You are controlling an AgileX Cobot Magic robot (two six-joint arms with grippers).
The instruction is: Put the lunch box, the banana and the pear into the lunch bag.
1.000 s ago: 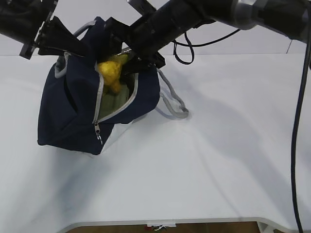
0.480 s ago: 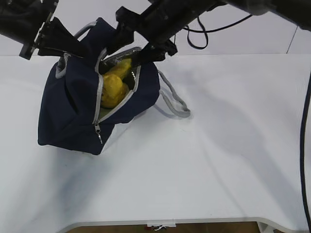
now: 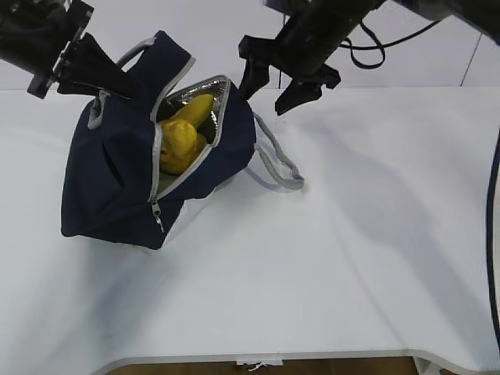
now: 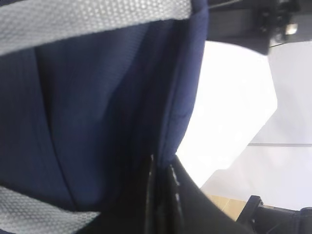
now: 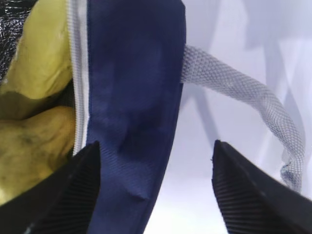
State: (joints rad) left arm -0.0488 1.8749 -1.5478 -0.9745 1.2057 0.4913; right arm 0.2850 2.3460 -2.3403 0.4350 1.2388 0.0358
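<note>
A cloth flap stands up beside the bag's gaping opening. My right gripper should grab the lunch bag by that flap, its loose zippered edge, next.
The navy lunch bag lies tilted on the white table with its zipper mouth gaping. Inside it the banana rests against the silver lining, and the pear sits just below it. The lunch box is hidden. My left gripper is shut on the bag's upper edge; in the left wrist view blue fabric is pinched between the closed fingers of the left gripper. My right gripper hangs open and empty above the bag's right rim. In the right wrist view the right gripper straddles the bag's edge, with the banana and pear to its left.
A grey webbing handle loops out onto the table to the right of the bag, also seen as the handle under my right wrist. The zipper pull hangs at the bag's front. The table's front edge runs along the bottom.
My right gripper has come out of the bag's mouth and moved right. The pear stayed inside and dropped lower beside the banana. The left gripper has kept its hold.
</note>
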